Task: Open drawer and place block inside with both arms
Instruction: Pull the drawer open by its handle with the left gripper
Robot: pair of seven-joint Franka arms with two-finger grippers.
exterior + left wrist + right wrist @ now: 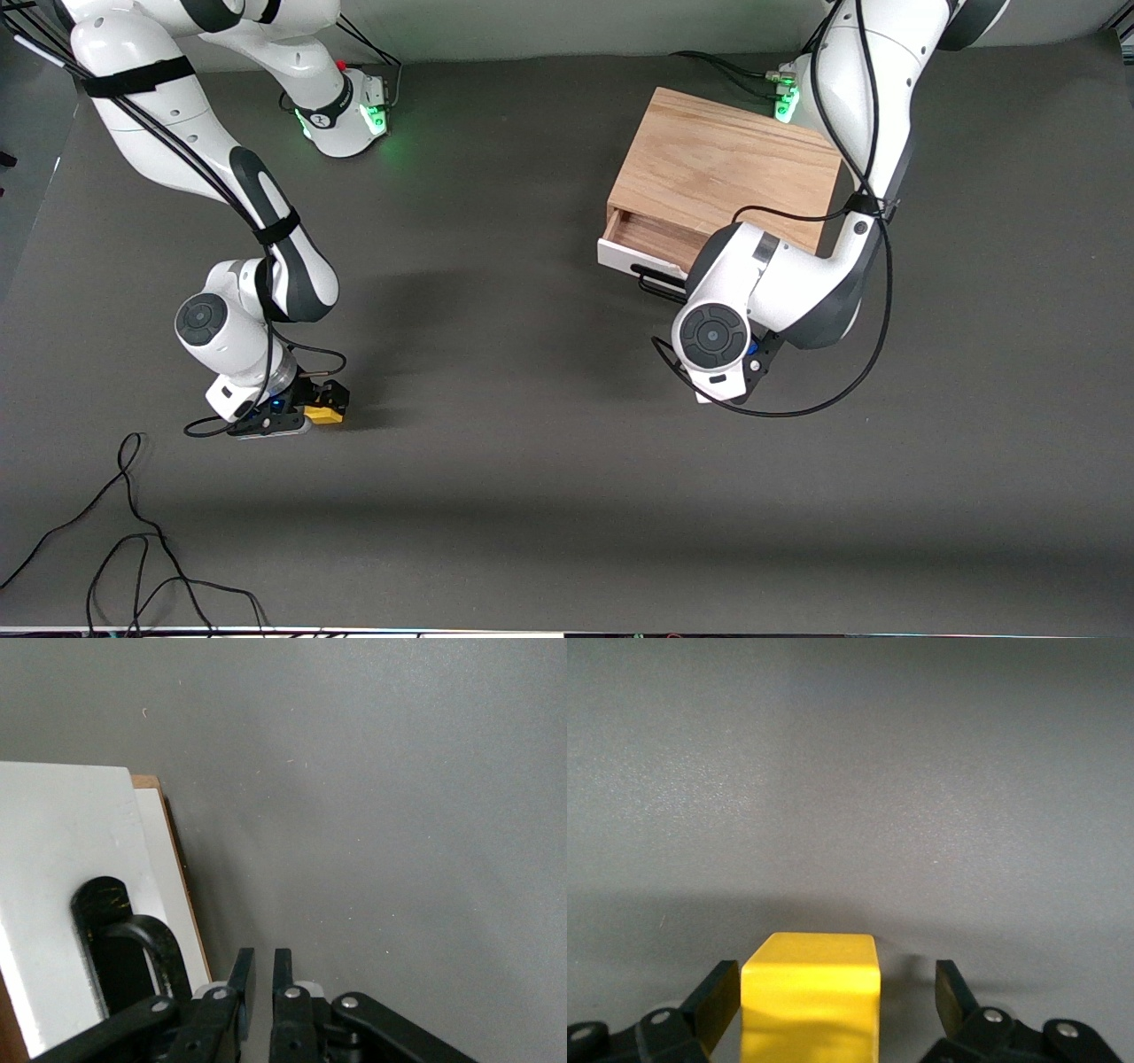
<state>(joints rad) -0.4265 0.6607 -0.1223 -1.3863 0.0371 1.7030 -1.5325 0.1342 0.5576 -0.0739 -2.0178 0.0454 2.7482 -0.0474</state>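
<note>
The yellow block needs to go inside the open drawer [620,257], so my right gripper should next grip the block's opposite sides.
The yellow block [324,414] rests on the grey table near the right arm's end. My right gripper [326,400] is low over it and open, one finger on each side; in the right wrist view the block [811,997] sits between the fingers [716,999], closer to one of them. The light-wood cabinet [726,168] stands by the left arm's base. Its white-fronted drawer [620,257] is pulled out a little, showing the wood interior. My left gripper [261,979] is slightly open and empty, beside the black bar handle [133,939] and in front of the drawer.
Loose black cables [133,532] lie on the table at the corner nearest the front camera, toward the right arm's end. A cable loop [797,409] hangs from the left arm's wrist just above the table.
</note>
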